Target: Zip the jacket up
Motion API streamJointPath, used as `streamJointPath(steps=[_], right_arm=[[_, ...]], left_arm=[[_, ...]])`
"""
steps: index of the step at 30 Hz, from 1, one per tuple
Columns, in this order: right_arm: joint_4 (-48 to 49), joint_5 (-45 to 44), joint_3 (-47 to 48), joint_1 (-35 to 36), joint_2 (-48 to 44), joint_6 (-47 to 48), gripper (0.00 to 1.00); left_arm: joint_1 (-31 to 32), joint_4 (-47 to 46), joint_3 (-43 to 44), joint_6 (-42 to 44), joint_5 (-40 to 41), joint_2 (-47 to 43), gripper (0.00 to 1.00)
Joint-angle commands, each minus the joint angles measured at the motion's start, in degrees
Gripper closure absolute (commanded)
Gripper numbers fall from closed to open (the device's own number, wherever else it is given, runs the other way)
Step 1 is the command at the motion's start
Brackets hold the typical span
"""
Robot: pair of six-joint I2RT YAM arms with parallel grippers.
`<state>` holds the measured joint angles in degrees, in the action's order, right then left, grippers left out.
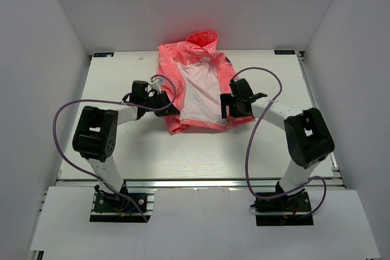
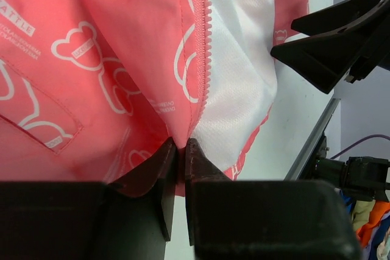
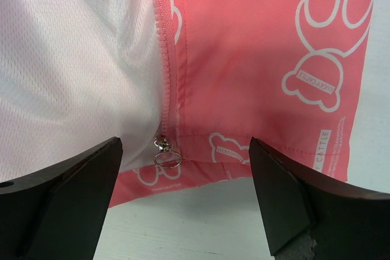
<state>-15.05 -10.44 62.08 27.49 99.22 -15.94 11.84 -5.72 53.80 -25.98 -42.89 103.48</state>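
The robot's right gripper will next hold the jacket panel by its hem beside the zipper slider, to bring the panel's zipper edge into position for zipping up.
The coral-pink jacket (image 1: 194, 83) with white print lies open on the table, white lining (image 1: 198, 92) showing, hood at the far end. My left gripper (image 2: 180, 150) is shut on the jacket's left front panel at its bottom hem, right by the zipper teeth (image 2: 203, 41). My right gripper (image 3: 183, 181) is open, just above the right panel's hem. The silver zipper slider with its ring pull (image 3: 165, 152) sits at the bottom of the right panel, between my right fingers but untouched. In the top view the left gripper (image 1: 163, 103) and right gripper (image 1: 230, 106) flank the hem.
The white table (image 1: 122, 144) has raised rails at its edges. Purple cables (image 1: 67, 120) loop beside both arms. The right arm's black fingers (image 2: 332, 41) show in the left wrist view, above the table's edge.
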Motion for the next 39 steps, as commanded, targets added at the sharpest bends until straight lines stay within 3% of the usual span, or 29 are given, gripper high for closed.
streamJointPath(steps=[1, 11, 19, 22, 26, 30, 33, 39], right_arm=[[-0.6, -1.0, 2.4, -0.2, -0.3, 0.7, 0.11], [-0.4, 2.1, 4.2, -1.2, 2.8, 0.1, 0.13], [-0.1, 3.4, 2.4, -1.2, 5.7, -1.5, 0.25], [-0.3, 1.9, 2.0, -1.2, 6.4, -1.5, 0.44], [0.2, 0.6, 1.3, -1.2, 5.3, -2.0, 0.75], [1.3, 1.5, 1.0, -1.2, 3.6, -1.9, 0.92], [1.5, 3.8, 1.3, -1.2, 3.9, -2.0, 1.00], [2.7, 8.1, 0.8, -1.3, 5.5, -3.3, 1.00]], left_arm=[[-0.1, 0.1, -0.5, 0.7, -1.1, -4.9, 0.79], [0.0, 5.4, -0.7, -0.5, 2.5, -13.7, 0.83], [0.0, 24.3, 9.5, 4.6, 13.3, -19.1, 0.82], [-0.1, 29.2, 13.2, 5.1, 15.4, -20.2, 0.84], [0.0, 29.5, 15.9, 4.7, 11.5, -23.0, 0.85], [1.8, 26.7, 18.1, 3.9, 5.4, -26.2, 0.85], [5.6, 27.1, 20.4, 4.5, 5.3, -28.1, 0.86], [17.2, 24.7, 22.9, 4.8, 4.8, -22.1, 0.88]])
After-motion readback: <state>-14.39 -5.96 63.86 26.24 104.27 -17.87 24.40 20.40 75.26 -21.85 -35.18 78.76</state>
